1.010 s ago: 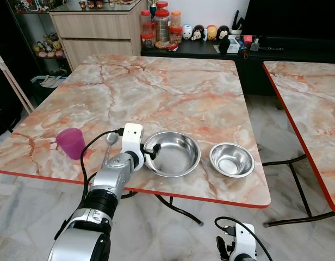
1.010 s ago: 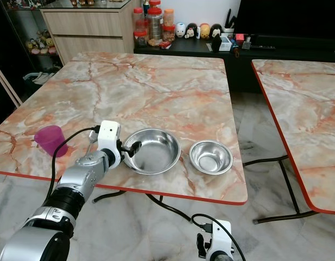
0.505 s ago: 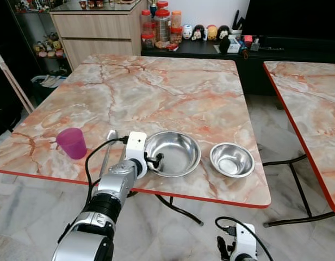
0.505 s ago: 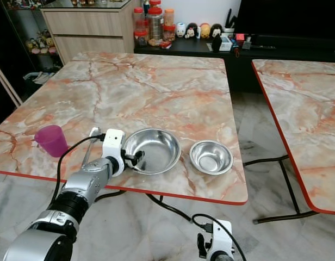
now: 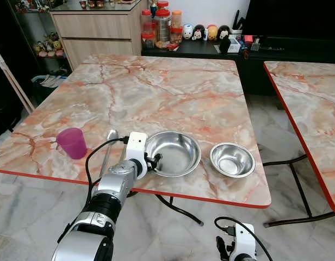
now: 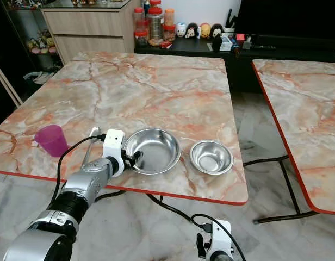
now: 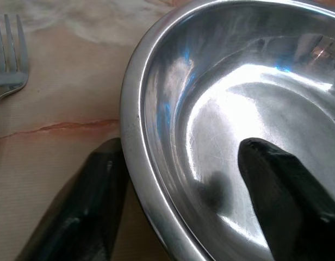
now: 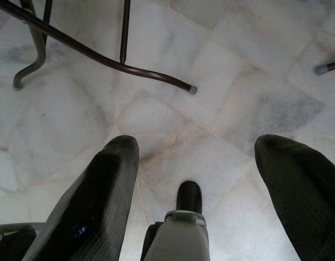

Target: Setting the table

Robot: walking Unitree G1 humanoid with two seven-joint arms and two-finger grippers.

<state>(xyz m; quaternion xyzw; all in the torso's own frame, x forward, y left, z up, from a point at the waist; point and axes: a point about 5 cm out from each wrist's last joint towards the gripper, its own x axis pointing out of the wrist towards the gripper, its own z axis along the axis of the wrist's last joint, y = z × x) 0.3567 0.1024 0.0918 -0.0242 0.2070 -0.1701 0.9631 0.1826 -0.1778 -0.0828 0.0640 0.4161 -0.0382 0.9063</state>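
Note:
The large bowl is much wider than the open fingers, so my left gripper needs to pinch it by its thin steel rim next.
A large steel bowl (image 5: 175, 152) sits near the front edge of the marble table (image 5: 156, 92), and a smaller steel bowl (image 5: 231, 159) stands just right of it. A fork (image 5: 109, 145) lies left of the large bowl, with a purple cup (image 5: 72, 143) further left. My left gripper (image 5: 154, 160) is open and straddles the large bowl's left rim (image 7: 136, 136): one finger (image 7: 86, 212) outside against the rim, the other (image 7: 287, 196) inside, apart from the wall. The fork's tines (image 7: 7, 65) lie close by. My right gripper (image 8: 200, 179) hangs open over the floor.
A second marble table (image 5: 314, 98) stands to the right across a gap of tiled floor. Behind the table are a wooden cabinet (image 5: 97, 30) and a dark low shelf with jars and figurines (image 5: 173, 30). Table legs (image 8: 102, 54) cross the floor below.
My left wrist has come down a little. The fingers stay at the large bowl's rim. Little has moved in the last half second.

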